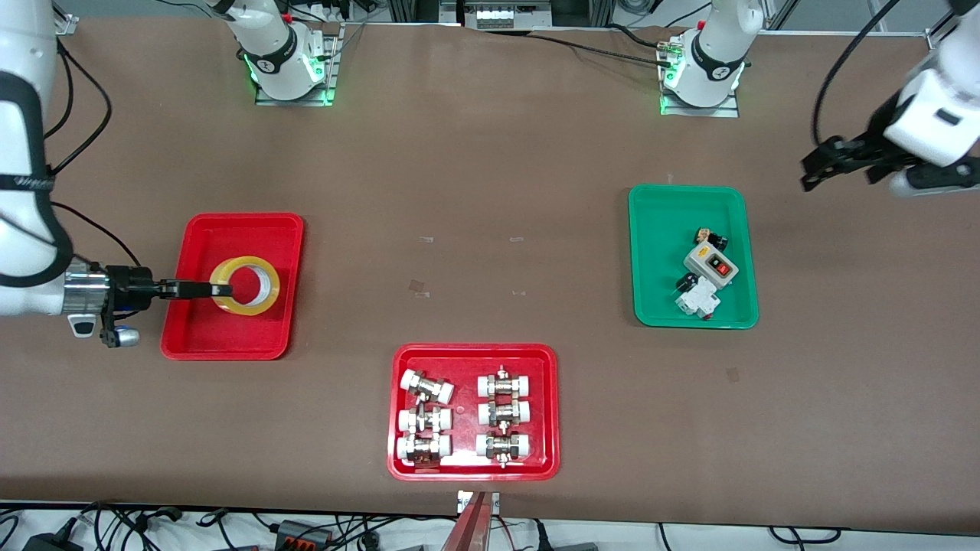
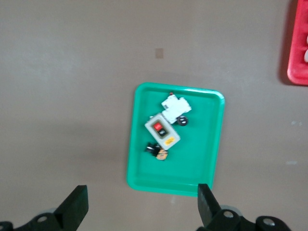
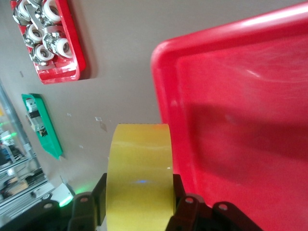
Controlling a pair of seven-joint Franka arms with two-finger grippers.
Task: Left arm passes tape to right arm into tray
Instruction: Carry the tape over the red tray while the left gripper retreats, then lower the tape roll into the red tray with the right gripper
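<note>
In the right wrist view the yellow tape [image 3: 139, 178] is still above the red tray's bottom, so my right gripper lowers it next, before opening.
The yellow tape [image 1: 245, 285] lies flat in my right gripper [image 1: 220, 291], which is shut on it across its width, over the plain red tray [image 1: 230, 337] at the right arm's end of the table. In the right wrist view the tape [image 3: 139, 178] sits between the two fingers beside the tray [image 3: 240, 120]. The roll does not touch the tray floor. My left gripper [image 1: 813, 172] is open and empty, up in the air at the left arm's end of the table. In the left wrist view it [image 2: 142, 209] is wide open.
A green tray [image 1: 662, 229] with a switch box and small parts lies toward the left arm's end; it also shows in the left wrist view [image 2: 144, 178]. A red tray [image 1: 398, 360] of white-capped metal fittings lies nearer the front camera, mid-table.
</note>
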